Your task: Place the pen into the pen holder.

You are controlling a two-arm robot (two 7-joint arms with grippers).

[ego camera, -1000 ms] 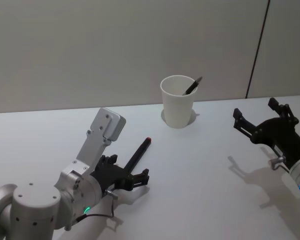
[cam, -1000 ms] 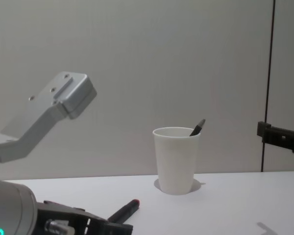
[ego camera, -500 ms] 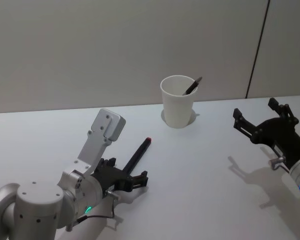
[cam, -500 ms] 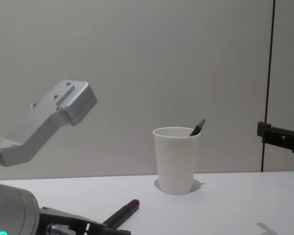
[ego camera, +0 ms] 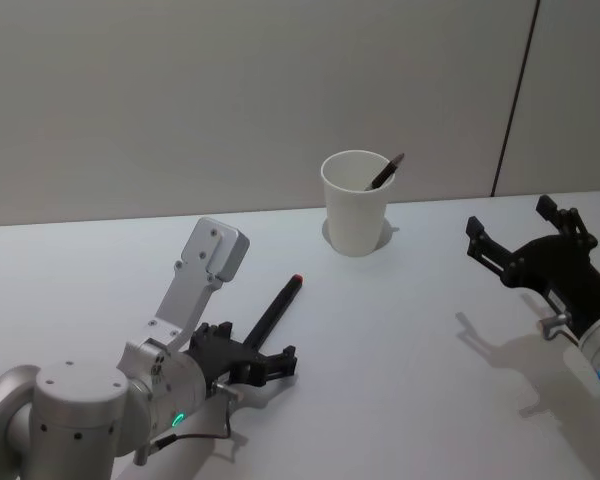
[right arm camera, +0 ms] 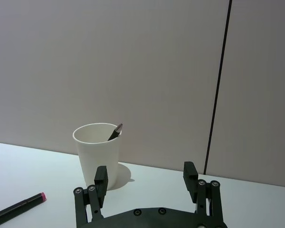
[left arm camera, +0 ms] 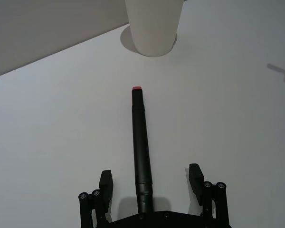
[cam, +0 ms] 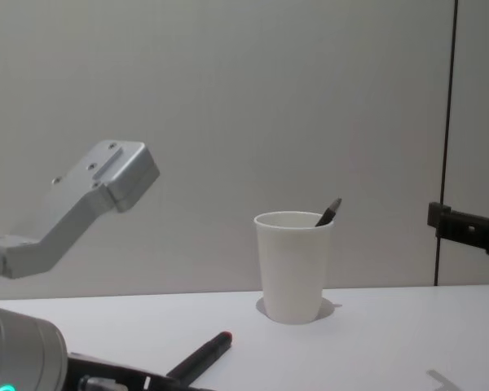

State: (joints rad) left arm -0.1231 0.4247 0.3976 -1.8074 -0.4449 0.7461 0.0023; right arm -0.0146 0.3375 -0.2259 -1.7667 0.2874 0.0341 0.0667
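The robot will hold the pen by its rear end (left arm camera: 144,192) with the left gripper next, so the black pen's red-tipped far end (left arm camera: 137,88) stays free for the right gripper to take.
A black pen (ego camera: 277,309) with a red tip lies flat on the white table, its tip toward the pen holder (ego camera: 357,203), a white paper cup at the back. Another dark pen (ego camera: 385,172) leans inside the cup. My left gripper (ego camera: 250,346) is open at the lying pen's rear end. In the left wrist view the pen (left arm camera: 141,152) runs between the spread fingers (left arm camera: 106,183) of that gripper (left arm camera: 150,176) without touching them, and the cup (left arm camera: 153,26) stands beyond. My right gripper (ego camera: 513,222) hovers open at the right, apart from the cup (right arm camera: 97,153).
The white table (ego camera: 410,330) runs to a grey wall close behind the cup. A dark vertical seam (ego camera: 515,95) marks the wall at the right. The left arm's wrist camera (cam: 98,191) rises high on its bracket on the left in the chest view.
My left gripper has sunk a little. The pen, the cup and the right gripper have not moved.
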